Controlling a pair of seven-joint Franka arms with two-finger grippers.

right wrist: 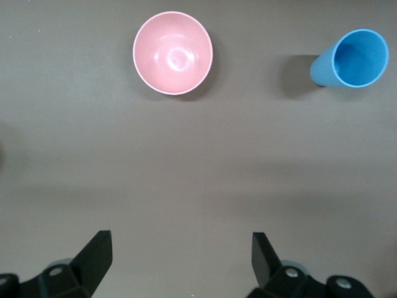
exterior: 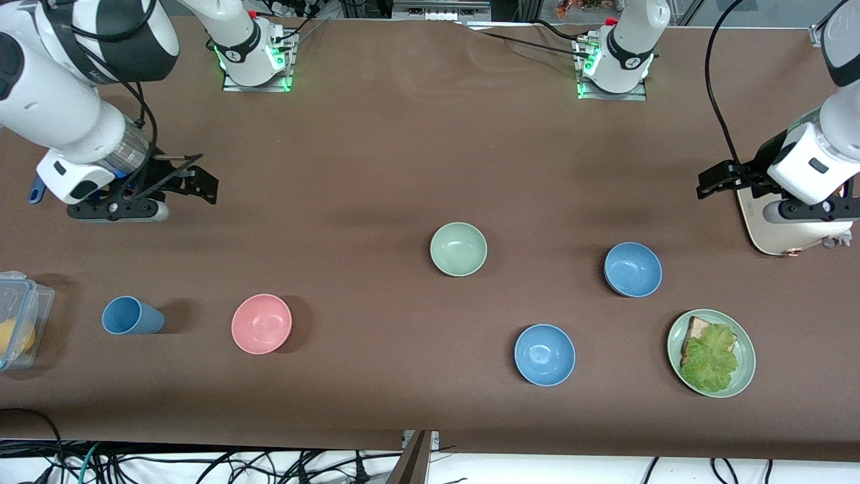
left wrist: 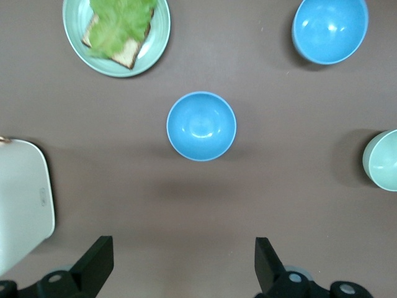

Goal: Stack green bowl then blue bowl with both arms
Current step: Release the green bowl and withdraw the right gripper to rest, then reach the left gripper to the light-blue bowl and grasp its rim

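The muted blue bowl is next for my left gripper, which will take it by its rim (exterior: 661, 269). Then I will stack it onto the pale green bowl (exterior: 458, 249).
The pale green bowl (exterior: 458, 249) sits upright near the middle of the table; its edge also shows in the left wrist view (left wrist: 382, 161). The muted blue bowl (exterior: 633, 269) sits upright toward the left arm's end, and is centred in the left wrist view (left wrist: 201, 126). My left gripper (exterior: 716, 180) is open and empty in the air at the left arm's end of the table, apart from the blue bowl; its open fingers frame bare table (left wrist: 183, 249). My right gripper (exterior: 195, 176) is open and empty at the right arm's end, over bare table (right wrist: 180, 247).
A brighter sky-blue bowl (exterior: 544, 354) and a green plate with bread and lettuce (exterior: 711, 353) lie nearer the front camera. A cream board (exterior: 779, 232) lies under the left arm. A pink bowl (exterior: 261, 323), blue cup (exterior: 131, 316) and clear plastic box (exterior: 19, 316) sit toward the right arm's end.
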